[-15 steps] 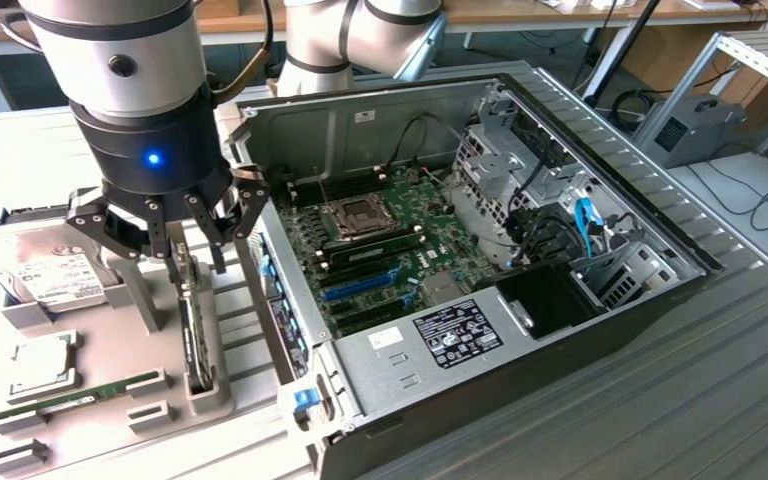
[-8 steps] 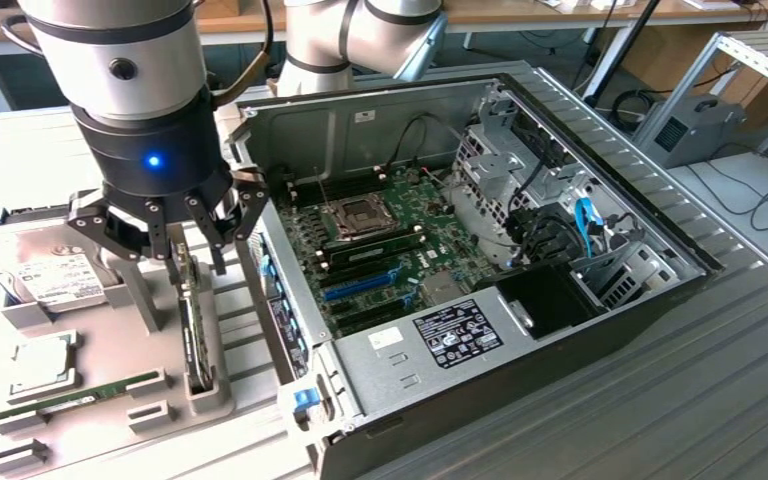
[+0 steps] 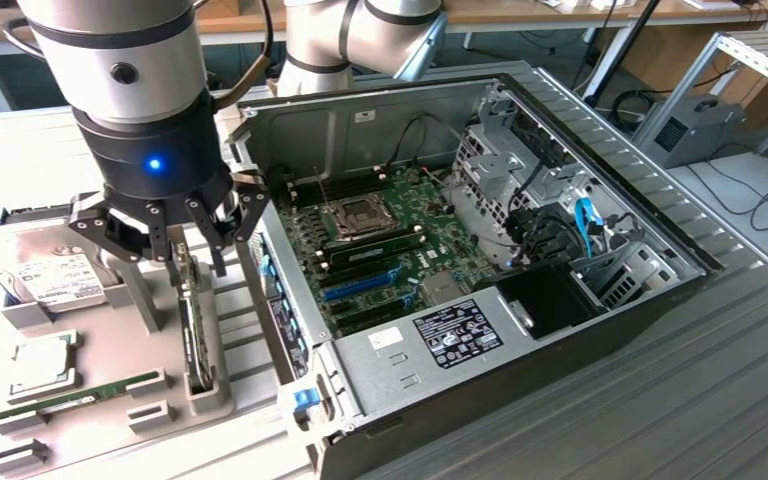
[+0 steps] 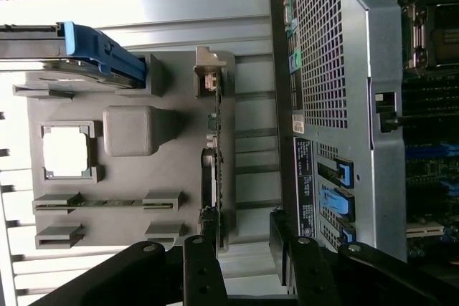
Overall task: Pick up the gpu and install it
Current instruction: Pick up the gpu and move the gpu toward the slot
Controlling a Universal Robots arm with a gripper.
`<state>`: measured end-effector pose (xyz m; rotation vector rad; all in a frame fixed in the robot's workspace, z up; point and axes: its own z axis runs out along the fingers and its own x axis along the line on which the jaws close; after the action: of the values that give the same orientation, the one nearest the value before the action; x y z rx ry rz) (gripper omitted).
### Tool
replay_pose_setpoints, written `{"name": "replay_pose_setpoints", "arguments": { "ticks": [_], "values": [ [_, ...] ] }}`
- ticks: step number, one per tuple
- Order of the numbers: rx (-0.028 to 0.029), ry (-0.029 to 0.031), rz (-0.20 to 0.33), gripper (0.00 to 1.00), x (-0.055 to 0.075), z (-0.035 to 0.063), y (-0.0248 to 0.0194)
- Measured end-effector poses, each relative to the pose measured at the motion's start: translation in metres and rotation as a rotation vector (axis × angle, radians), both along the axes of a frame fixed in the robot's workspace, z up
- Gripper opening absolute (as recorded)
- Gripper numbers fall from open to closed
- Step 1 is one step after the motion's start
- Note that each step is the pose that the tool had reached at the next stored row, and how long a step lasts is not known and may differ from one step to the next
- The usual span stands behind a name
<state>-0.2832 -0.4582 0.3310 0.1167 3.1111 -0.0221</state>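
The GPU is standing on edge with its bottom in the grey holder tray. I will grab the GPU by its exposed upper edge (image 3: pixel 188 288) next.
The gpu (image 3: pixel 197 335) is a thin dark card standing on its edge in a slot of the grey holder tray (image 3: pixel 131 400), at the exterior view's left. My gripper (image 3: pixel 177 255) hangs just above the card's far end, open, with nothing between its fingers. In the wrist view the gpu (image 4: pixel 211 155) shows edge-on as a narrow strip. It runs toward the black fingers (image 4: pixel 201 270) of my gripper (image 4: pixel 247 274), closer to one finger than the other. The open computer case (image 3: pixel 598 330) lies beside the tray, with its motherboard (image 3: pixel 384 225) and blue card slots (image 3: pixel 357 285) exposed.
The same tray holds a silver hard drive (image 3: pixel 51 270) with a white label, a square processor (image 3: pixel 44 365) and a green memory stick (image 3: pixel 77 395). A grey post (image 4: pixel 129 130) rises from the tray beside the gpu. The case wall (image 4: pixel 337 69) stands close to the card's other side.
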Motion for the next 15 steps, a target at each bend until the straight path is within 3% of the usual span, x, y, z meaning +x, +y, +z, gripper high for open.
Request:
{"name": "replay_pose_setpoints", "arguments": {
  "ticks": [15],
  "values": [
    [-0.0019, 0.0, 0.0, 0.42, -0.0004, -0.0047, 0.0]
  ]
}}
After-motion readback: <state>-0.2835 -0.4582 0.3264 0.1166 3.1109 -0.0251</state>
